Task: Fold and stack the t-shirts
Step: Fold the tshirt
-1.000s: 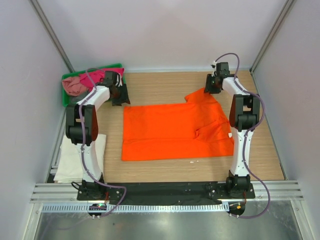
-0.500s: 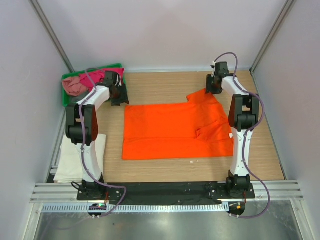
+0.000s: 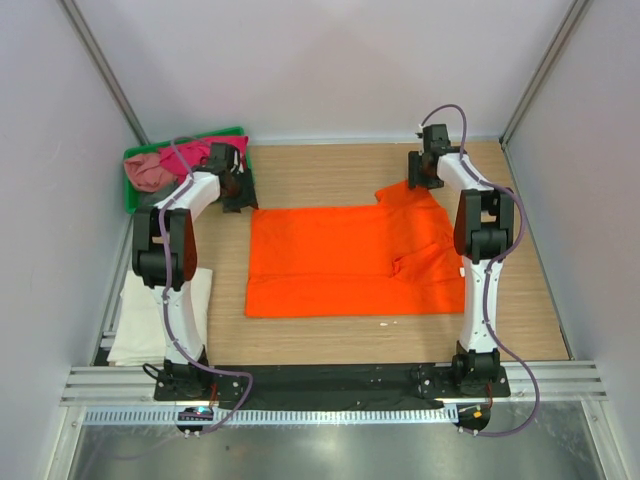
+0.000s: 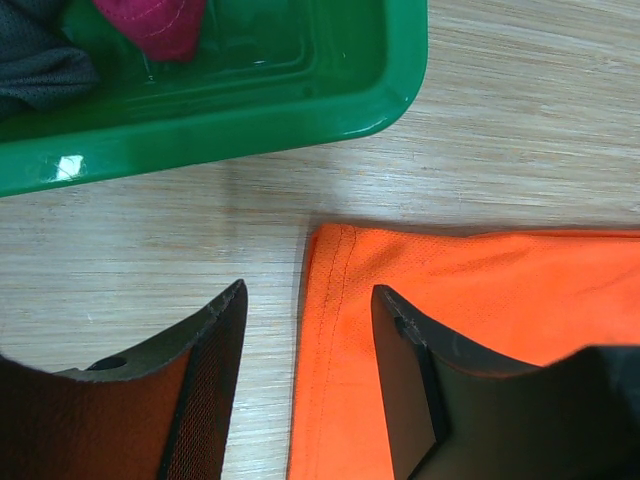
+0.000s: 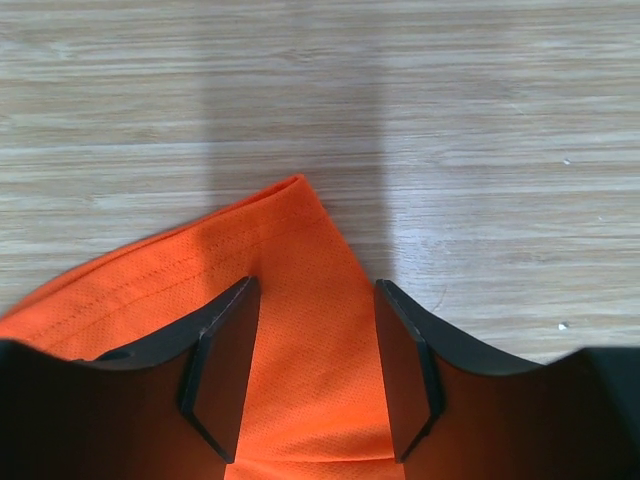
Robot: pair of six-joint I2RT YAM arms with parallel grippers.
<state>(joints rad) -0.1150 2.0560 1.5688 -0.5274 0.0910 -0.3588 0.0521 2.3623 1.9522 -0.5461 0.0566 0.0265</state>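
Note:
I need to close my right gripper now, because my fingers reach down to the orange cloth with the sleeve edge between them. Closing now would hold it.
A bright orange t-shirt lies spread flat on the wooden table. My left gripper is open at the shirt's far left corner, its jaws either side of the hemmed edge. My right gripper is open over the far right sleeve tip, with orange cloth between its jaws. A white t-shirt lies folded at the near left. Magenta and dusty pink shirts sit crumpled in the green tray.
The green plastic tray stands at the far left corner, and its rim shows just beyond the left gripper. Grey walls close in the table on three sides. A black rail runs along the near edge.
My right gripper has shifted only slightly over the sleeve tip. The left arm has not moved.

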